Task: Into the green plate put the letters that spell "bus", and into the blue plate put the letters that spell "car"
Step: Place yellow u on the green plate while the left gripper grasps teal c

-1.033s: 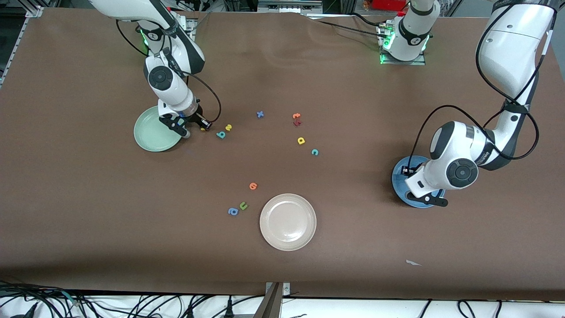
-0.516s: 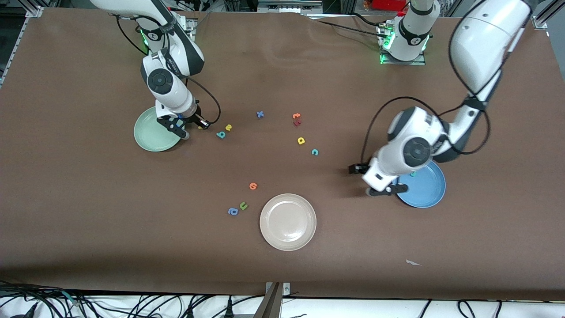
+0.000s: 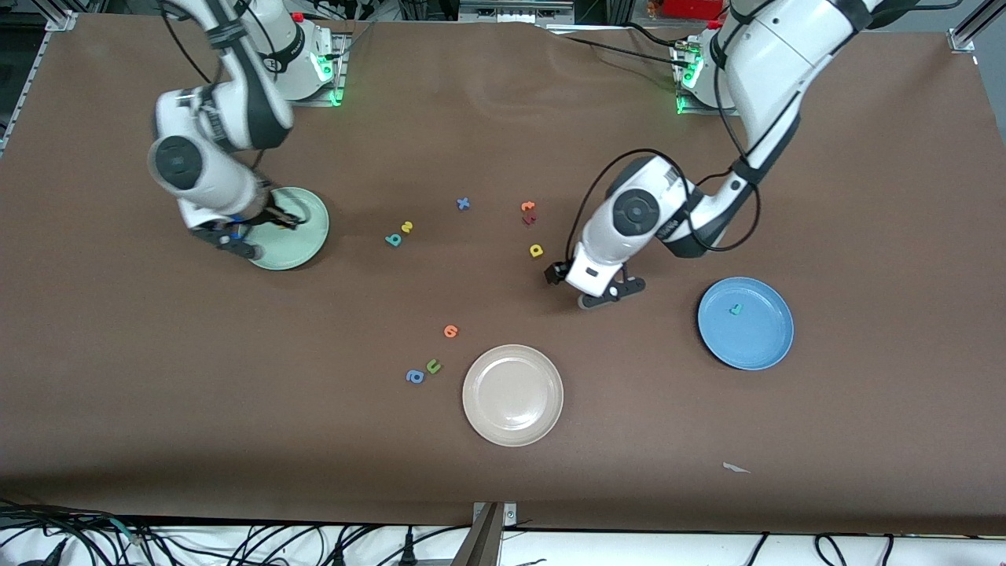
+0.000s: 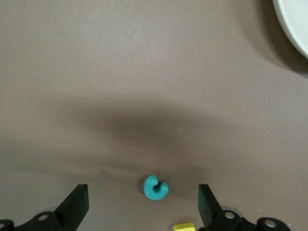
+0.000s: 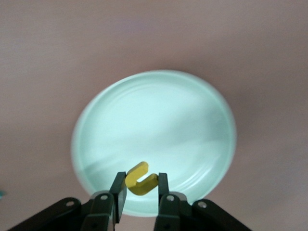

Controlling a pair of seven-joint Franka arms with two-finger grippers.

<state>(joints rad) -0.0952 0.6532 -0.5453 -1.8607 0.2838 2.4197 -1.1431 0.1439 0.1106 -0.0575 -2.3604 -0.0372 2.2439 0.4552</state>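
The robot's left gripper should next spell "car" in the blue plate, so it should grab the teal "c" by its two curved arms.
My right gripper hangs over the pale green plate, shut on the yellow "u", which shows above the green plate in the right wrist view. The teal "b" and yellow "s" lie on the table beside that plate. My left gripper stands open low over the table; the teal "c" lies between its fingers without touching them. The yellow "a" lies close by. The blue plate holds the teal "r".
A beige plate sits nearest the front camera. Loose letters lie mid-table: a blue "x", an orange one, a dark red one, an orange one, a green "u" and a blue "a".
The left gripper left the blue plate, with the teal "r" lying in it, opened, and moved over the teal "c". The right gripper carried the yellow "u" over the green plate.
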